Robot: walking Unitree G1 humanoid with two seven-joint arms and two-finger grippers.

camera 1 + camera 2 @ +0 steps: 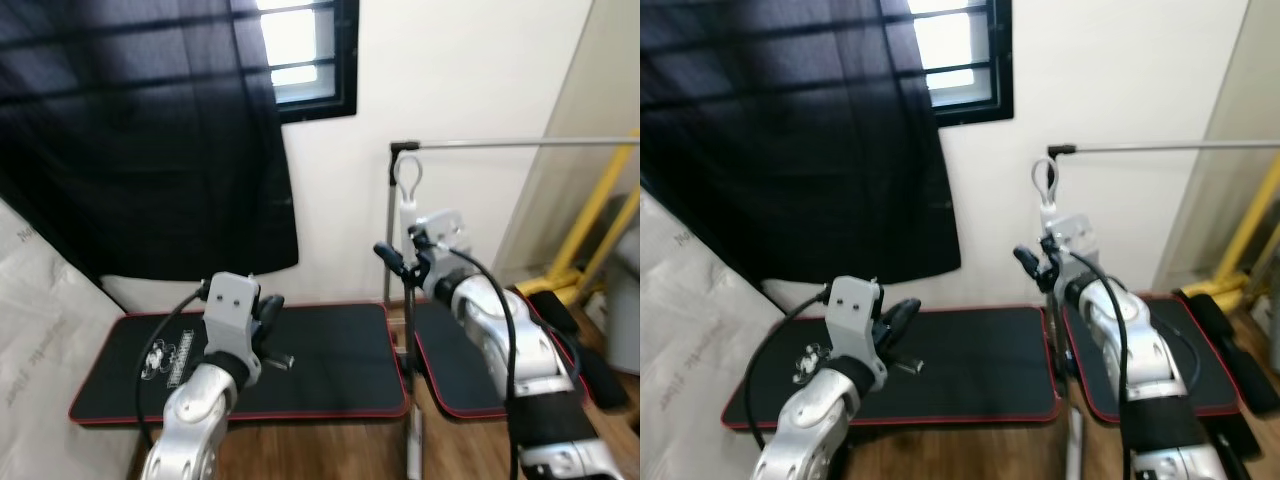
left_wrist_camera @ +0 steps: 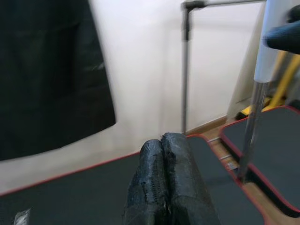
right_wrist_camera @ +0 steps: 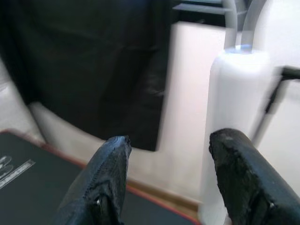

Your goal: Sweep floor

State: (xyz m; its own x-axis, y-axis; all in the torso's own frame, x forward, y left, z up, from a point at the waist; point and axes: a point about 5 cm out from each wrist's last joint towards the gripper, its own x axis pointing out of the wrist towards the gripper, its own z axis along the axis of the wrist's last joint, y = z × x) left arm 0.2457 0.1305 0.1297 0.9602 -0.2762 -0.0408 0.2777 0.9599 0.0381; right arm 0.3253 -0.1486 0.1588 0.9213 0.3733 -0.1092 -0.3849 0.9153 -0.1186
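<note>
The broom needs to be grabbed next by its white handle below the hanging loop (image 1: 408, 215) (image 3: 234, 98) with my right gripper, to sweep the floor.
A broom stands upright between two bench pads, with a white handle (image 1: 407, 212) that ends in a hanging loop and a thin pole (image 1: 411, 400) running down to the floor. My right gripper (image 1: 400, 262) is raised beside the handle and open. In the right wrist view the handle (image 3: 236, 117) stands just beyond one fingertip (image 3: 241, 173), not clearly between the two. My left gripper (image 1: 270, 308) is held over the left bench pad, away from the broom. Its fingers (image 2: 164, 183) are pressed shut with nothing in them.
Two black bench pads with red edges (image 1: 330, 350) (image 1: 455, 370) stand raised above the wooden floor by the white wall. A metal clothes rack (image 1: 500, 145) stands behind the broom. A black curtain (image 1: 140, 130) hangs at left, white sheeting (image 1: 40, 340) lies below it, and yellow equipment (image 1: 590, 230) stands at right.
</note>
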